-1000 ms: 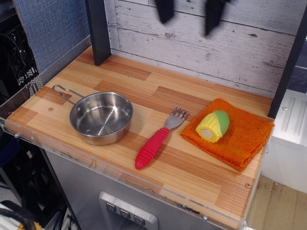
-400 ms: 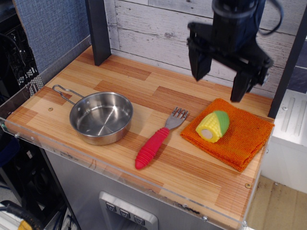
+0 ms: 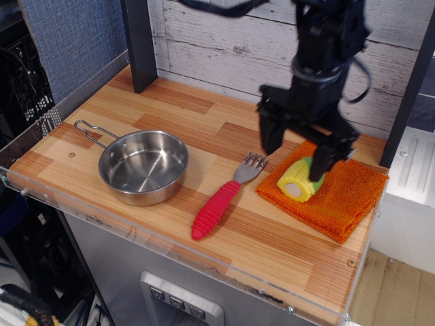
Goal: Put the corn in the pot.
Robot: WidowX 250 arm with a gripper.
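Next, my gripper takes hold of the corn by the sides of its body (image 3: 302, 178) to get the corn into the pot (image 3: 143, 166).
The corn (image 3: 296, 180) lies on its side on an orange cloth (image 3: 340, 197) at the right of the wooden counter, pale cut face toward the front left. The pot (image 3: 143, 166), a shiny shallow steel pan with a wire loop handle at its left, stands empty at the left. My gripper (image 3: 294, 151) is open, black fingers pointing down. It hangs just above and behind the corn. One finger (image 3: 270, 136) is left of the corn; the other (image 3: 322, 159) covers the corn's green end.
A fork with a red handle (image 3: 219, 206) lies between pot and cloth. A dark post (image 3: 138, 42) stands at the back left. A grey plank wall (image 3: 224, 47) runs along the back. The counter's front edge (image 3: 170, 248) has a clear lip.
The gripper has come down from the top of the view and moved slightly right, now low over the corn, still open. Corn, pot and fork have not moved.
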